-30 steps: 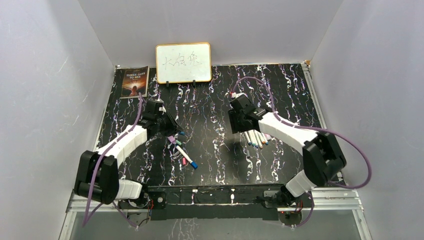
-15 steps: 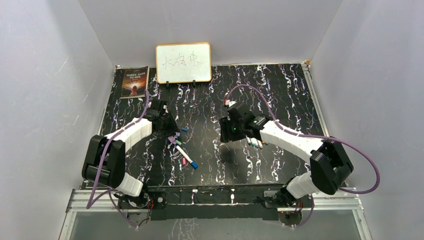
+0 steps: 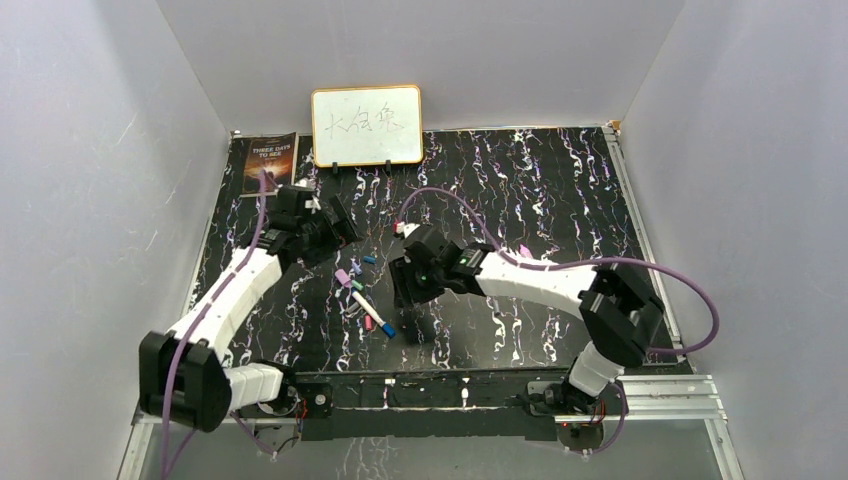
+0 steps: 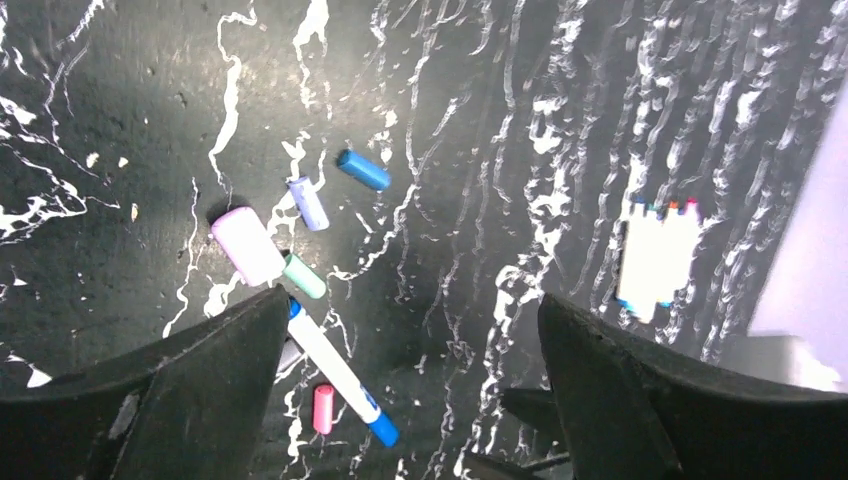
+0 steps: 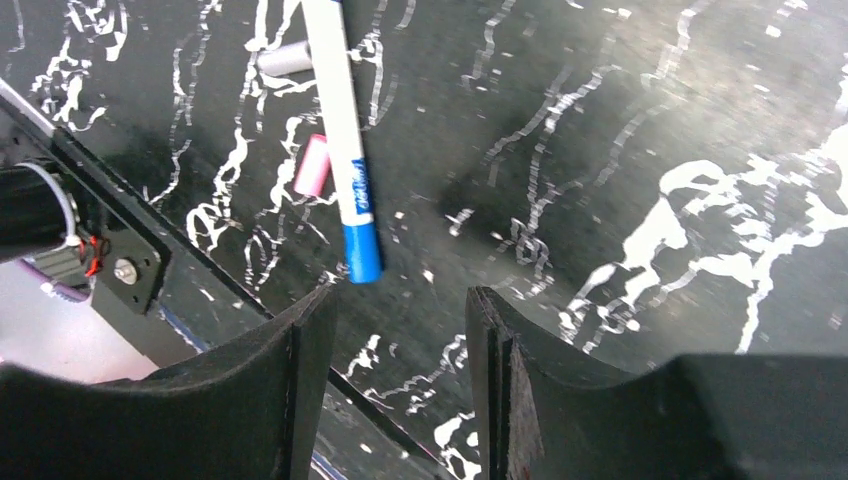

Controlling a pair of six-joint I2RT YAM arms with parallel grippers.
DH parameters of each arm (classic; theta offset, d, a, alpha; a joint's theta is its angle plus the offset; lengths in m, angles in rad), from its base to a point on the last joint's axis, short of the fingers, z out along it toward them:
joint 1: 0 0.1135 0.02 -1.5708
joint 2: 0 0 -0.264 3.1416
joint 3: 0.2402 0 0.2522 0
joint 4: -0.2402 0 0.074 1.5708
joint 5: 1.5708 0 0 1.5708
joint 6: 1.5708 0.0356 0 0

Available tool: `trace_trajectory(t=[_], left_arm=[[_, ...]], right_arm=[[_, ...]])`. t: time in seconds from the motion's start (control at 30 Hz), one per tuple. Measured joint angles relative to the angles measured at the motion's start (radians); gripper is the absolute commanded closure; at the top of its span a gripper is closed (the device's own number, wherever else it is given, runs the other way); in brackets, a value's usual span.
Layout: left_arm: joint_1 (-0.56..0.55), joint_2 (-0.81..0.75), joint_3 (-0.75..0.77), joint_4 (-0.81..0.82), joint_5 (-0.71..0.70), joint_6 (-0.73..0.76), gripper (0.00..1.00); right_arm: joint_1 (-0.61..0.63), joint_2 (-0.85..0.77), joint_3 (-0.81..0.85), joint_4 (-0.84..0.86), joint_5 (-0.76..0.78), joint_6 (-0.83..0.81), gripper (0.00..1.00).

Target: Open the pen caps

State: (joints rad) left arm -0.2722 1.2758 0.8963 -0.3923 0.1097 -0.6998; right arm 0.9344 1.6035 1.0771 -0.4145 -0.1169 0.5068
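The pen will be grabbed next by my right gripper across its white body [image 3: 368, 307] [image 5: 339, 112]. The pen's blue end with the cap then stays free for my left gripper to open.
Loose pen caps lie in a cluster on the black mat: a blue one [image 4: 363, 170], a lavender one [image 4: 308, 203], a fat pale-pink one [image 4: 247, 245], a teal one [image 4: 303, 276] and a small pink one [image 4: 323, 408]. A white pen with a blue end [image 4: 335, 372] lies among them, also visible as the pen [image 5: 340, 130] in the right wrist view. My left gripper [image 3: 330, 225] hovers behind the cluster, wide open and empty [image 4: 410, 300]. My right gripper [image 3: 407, 290] hangs just right of the pen's blue end, jaws apart with nothing between them [image 5: 400, 295].
A blurred bundle of white pens [image 4: 655, 255] lies to the right, mostly hidden under the right arm in the top view. A small whiteboard [image 3: 366, 125] and a booklet [image 3: 268, 163] stand at the back. The table's front rail [image 5: 120, 270] is close to my right gripper.
My left gripper opened wide and pulled back from the caps. My right arm swung left, away from the pen bundle, to beside the blue-ended pen.
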Motion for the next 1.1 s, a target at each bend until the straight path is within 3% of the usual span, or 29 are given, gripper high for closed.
trace_trajectory(t=[0.5, 0.77, 1.1], left_arm=[[0.023, -0.287, 0.095, -0.188, 0.013, -0.031, 0.02], [0.023, -0.341, 0.138, -0.226, 0.011, -0.037, 0.02], [0.023, -0.381, 0.138, -0.245, 0.008, -0.052, 0.02]], right_arm=[[0.124, 0.296, 0.238, 0.022, 0.029, -0.007, 0.60], [0.153, 0.431, 0.385, -0.033, 0.101, -0.019, 0.64], [0.159, 0.488, 0.455, -0.098, 0.194, -0.034, 0.70]])
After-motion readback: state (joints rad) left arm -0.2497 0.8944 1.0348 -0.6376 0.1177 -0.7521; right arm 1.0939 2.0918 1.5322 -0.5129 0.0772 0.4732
